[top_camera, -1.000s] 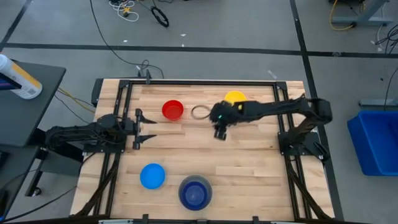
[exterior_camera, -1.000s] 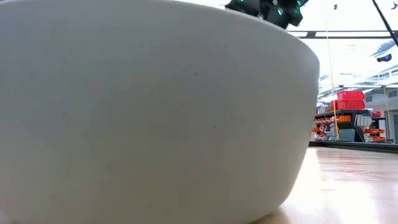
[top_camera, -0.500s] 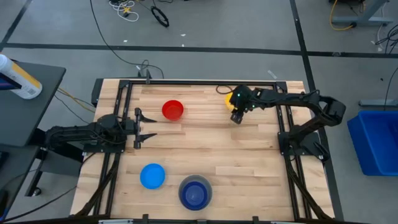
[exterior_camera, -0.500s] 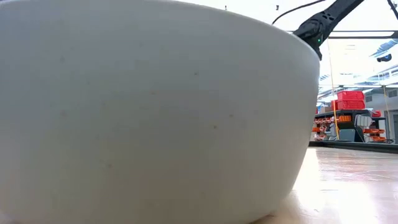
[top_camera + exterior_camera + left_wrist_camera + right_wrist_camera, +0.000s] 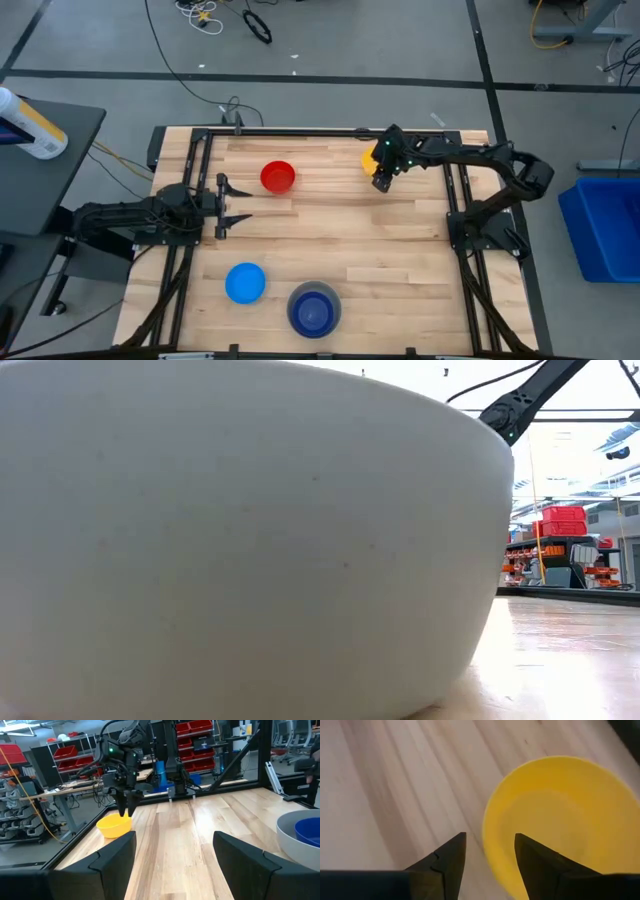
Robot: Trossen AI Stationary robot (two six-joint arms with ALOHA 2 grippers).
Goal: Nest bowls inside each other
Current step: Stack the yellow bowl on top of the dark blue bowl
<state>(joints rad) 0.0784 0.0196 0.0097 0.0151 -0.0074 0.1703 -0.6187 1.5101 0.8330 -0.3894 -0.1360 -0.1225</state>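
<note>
The yellow bowl needs to go inside the dark blue bowl. My right gripper should next grab the yellow bowl by its rim [image 5: 488,825].
The yellow bowl [image 5: 370,157] stands on its base at the far right of the table. My right gripper [image 5: 383,184] hangs open just above it, tilted down, its fingers either side of the bowl's rim [image 5: 487,845] without touching. In the left wrist view, my right gripper [image 5: 127,811] hovers over the yellow bowl [image 5: 114,826]. The red bowl [image 5: 277,177] stands at far centre, the light blue bowl [image 5: 245,283] near left. The dark blue bowl [image 5: 314,312] sits inside the pale grey bowl [image 5: 290,837] at the near edge. My left gripper [image 5: 222,207] waits open at the left.
The pale grey bowl [image 5: 240,540] fills most of the low view. A dark metal frame [image 5: 320,131] runs along the table's far edge, close behind the yellow bowl. Bare wood lies between the bowls in the table's middle [image 5: 350,240].
My right gripper has swung from the table's middle toward the far right edge, sinking a little and rolling, and now stands over the yellow bowl. No bowl has moved.
</note>
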